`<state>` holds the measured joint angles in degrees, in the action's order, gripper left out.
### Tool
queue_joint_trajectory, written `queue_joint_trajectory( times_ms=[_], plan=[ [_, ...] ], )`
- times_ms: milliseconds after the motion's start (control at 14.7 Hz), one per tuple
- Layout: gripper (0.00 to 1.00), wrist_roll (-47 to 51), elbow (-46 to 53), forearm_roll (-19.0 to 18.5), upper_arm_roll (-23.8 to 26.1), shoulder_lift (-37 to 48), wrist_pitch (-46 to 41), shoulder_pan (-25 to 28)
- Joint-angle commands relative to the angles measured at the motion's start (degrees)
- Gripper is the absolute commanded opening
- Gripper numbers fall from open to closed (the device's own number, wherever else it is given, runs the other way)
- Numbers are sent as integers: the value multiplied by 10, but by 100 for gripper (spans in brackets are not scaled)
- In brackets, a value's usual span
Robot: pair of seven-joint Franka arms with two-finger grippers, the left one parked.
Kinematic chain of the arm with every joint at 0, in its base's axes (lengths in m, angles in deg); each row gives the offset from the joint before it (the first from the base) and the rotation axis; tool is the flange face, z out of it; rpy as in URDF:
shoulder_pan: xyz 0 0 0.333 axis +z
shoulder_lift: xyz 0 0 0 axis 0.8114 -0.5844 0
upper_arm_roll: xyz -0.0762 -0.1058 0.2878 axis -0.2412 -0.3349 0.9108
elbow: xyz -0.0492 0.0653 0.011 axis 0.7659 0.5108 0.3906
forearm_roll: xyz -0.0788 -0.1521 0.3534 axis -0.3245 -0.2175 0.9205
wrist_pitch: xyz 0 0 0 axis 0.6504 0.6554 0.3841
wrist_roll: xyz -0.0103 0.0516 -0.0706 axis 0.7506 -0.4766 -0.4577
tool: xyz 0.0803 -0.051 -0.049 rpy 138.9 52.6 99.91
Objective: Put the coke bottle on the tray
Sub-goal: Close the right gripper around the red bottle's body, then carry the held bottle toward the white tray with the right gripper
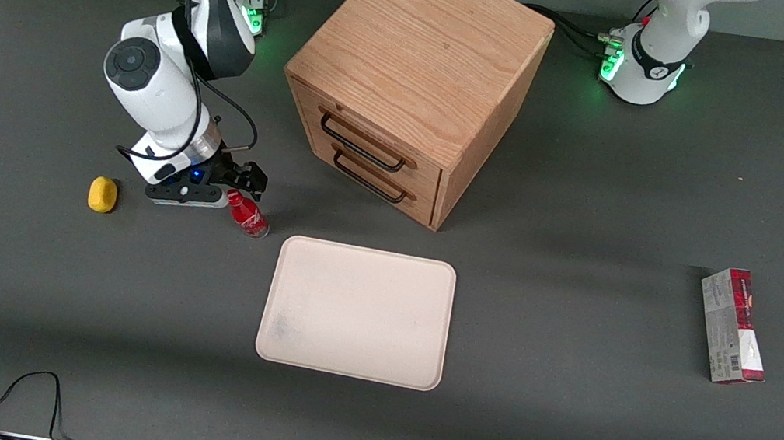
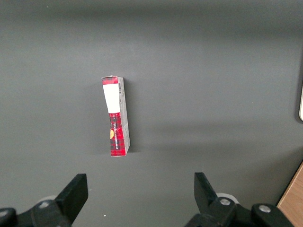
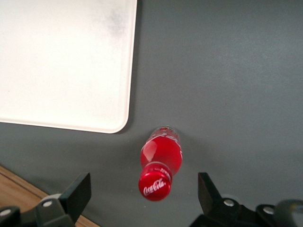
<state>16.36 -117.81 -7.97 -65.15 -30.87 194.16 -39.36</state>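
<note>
Next, my gripper grabs the coke bottle by its end with the cap to set the coke bottle on the tray.
The coke bottle, small and red with a red cap, stands on the dark table just off a corner of the tray, toward the working arm's end. My gripper hovers directly above it, open. In the right wrist view the coke bottle shows cap-up between the two spread black fingers of the gripper, with clear gaps on both sides. The cream-white tray lies flat with nothing on it, faintly smudged.
A wooden drawer cabinet stands farther from the front camera than the tray; its edge shows near my fingers. A yellow object lies beside the gripper. A red-and-grey carton lies toward the parked arm's end.
</note>
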Motion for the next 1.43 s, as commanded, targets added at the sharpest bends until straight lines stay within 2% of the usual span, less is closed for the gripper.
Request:
queue_joint_trajectory(
  times_ms=[0,408,544,612,748,883,951,1019,1223,1359],
  plan=[
    [100,16,-1,-17,0,-18,31,1],
    [98,16,-17,-33,-1,-38,43,0],
    [95,20,-21,-41,-1,-37,42,0],
    [89,22,-20,-41,-1,-37,42,-1],
    [67,22,-20,-41,-1,-38,42,-4],
    [32,22,-16,-41,-1,-38,40,-4],
    [11,22,-14,-41,-1,-38,40,-5],
    [0,22,-10,-41,-1,-39,40,-5],
    [0,23,7,-41,-1,-40,36,-6],
    [0,23,41,-41,-2,-38,2,-12]
  ],
)
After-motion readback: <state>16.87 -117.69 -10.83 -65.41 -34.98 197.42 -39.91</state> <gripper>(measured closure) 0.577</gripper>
